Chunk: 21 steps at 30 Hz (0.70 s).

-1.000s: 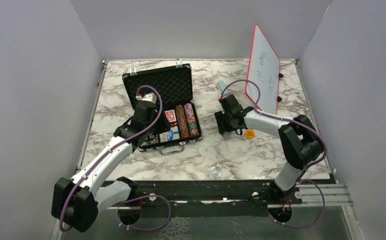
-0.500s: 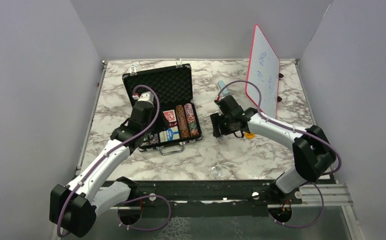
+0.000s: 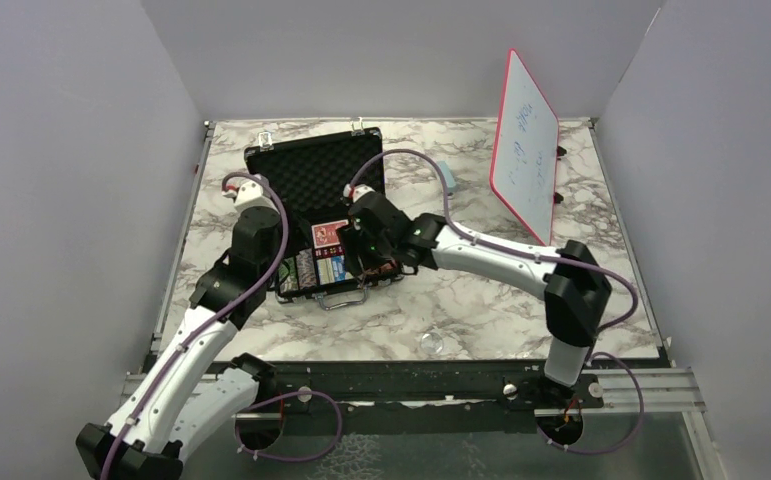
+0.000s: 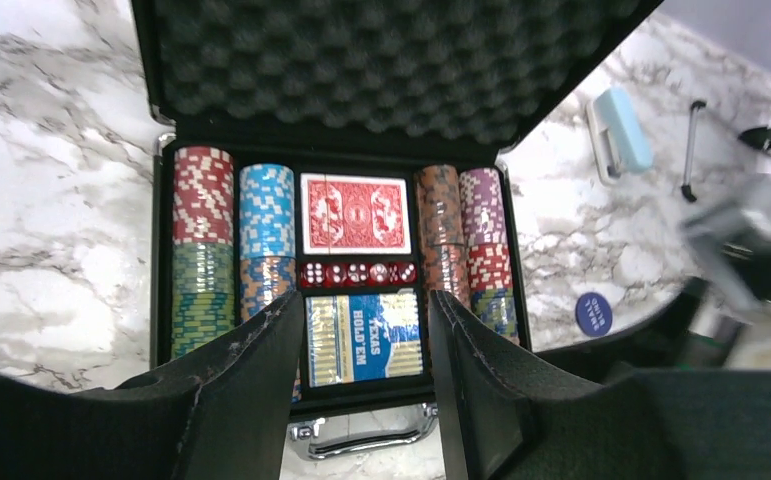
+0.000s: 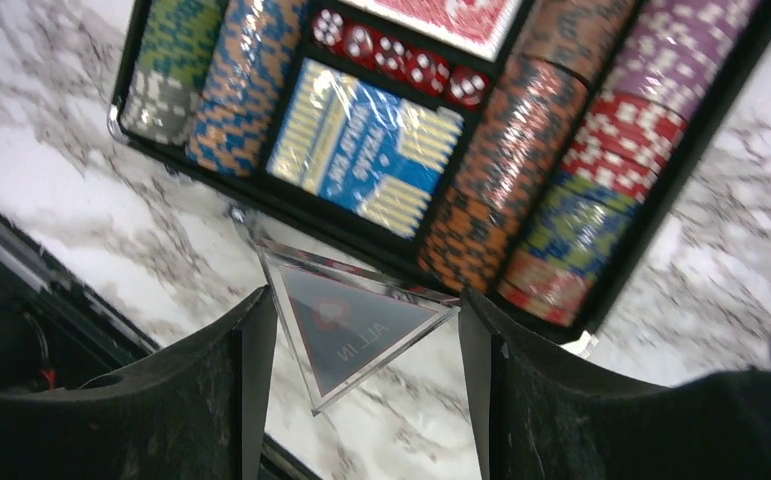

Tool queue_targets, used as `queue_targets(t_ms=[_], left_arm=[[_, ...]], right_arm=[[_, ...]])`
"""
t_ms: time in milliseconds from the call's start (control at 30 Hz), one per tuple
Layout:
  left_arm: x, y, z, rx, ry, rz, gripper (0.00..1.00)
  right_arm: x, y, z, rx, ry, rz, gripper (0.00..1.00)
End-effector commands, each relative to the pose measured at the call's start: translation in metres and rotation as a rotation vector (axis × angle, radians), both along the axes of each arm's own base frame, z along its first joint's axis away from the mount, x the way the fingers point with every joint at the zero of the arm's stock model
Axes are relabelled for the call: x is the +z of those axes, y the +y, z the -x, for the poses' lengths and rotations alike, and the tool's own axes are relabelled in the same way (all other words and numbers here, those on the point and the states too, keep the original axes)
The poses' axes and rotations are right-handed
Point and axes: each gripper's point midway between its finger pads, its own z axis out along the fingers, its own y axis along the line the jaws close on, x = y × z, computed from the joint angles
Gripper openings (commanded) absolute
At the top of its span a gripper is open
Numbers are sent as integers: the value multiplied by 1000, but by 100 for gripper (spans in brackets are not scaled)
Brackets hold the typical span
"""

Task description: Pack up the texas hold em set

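Note:
My right gripper should keep hold of the marker, lower about 8 cm and move about 5 cm to the left until it reaches the blue card deck [image 4: 364, 337], and only then let go. Opened over the briefcase's front rim now, it would end by the briefcase's handle.
The black briefcase [image 3: 313, 172] lies open on the marble table, foam lid up. Its tray [image 4: 164, 250] holds rows of striped poker chips [image 4: 203, 200], a red card deck [image 4: 353, 213], red dice [image 4: 353, 273] and a blue card deck [image 4: 364, 337]. My left gripper [image 4: 366, 300] hangs open above the tray's near edge with nothing in it. My right gripper [image 5: 366, 300] is shut on a clear triangular "ALL IN" marker [image 5: 356, 325], held over the case's front rim by the silver handle [image 3: 341, 297]. A blue round button [image 4: 593, 313] lies on the table right of the case.
The red-framed whiteboard [image 3: 526, 140] leans at the back right. A pale blue block [image 4: 623, 128] lies right of the lid. A small clear round piece [image 3: 431, 343] rests near the table's front edge. Grey walls enclose three sides.
My right arm has swung left from the table's middle to the case's front edge. My left gripper has risen higher above the tray.

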Motion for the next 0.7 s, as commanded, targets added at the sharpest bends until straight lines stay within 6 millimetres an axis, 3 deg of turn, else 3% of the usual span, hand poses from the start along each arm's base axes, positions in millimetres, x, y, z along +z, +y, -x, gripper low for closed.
queue_targets(t_ms=[0, 233, 400, 667], left_arm=[[18, 21, 6, 98, -68, -5, 52], [12, 23, 11, 104, -57, 2, 52], [9, 21, 12, 97, -45, 8, 53], [5, 21, 13, 96, -36, 10, 53]], right_arm=[[-15, 24, -15, -95, 9, 31, 59], [-37, 53, -27, -198, 28, 10, 59], [-63, 58, -38, -259, 20, 75, 60], [-75, 62, -34, -259, 29, 110, 61]])
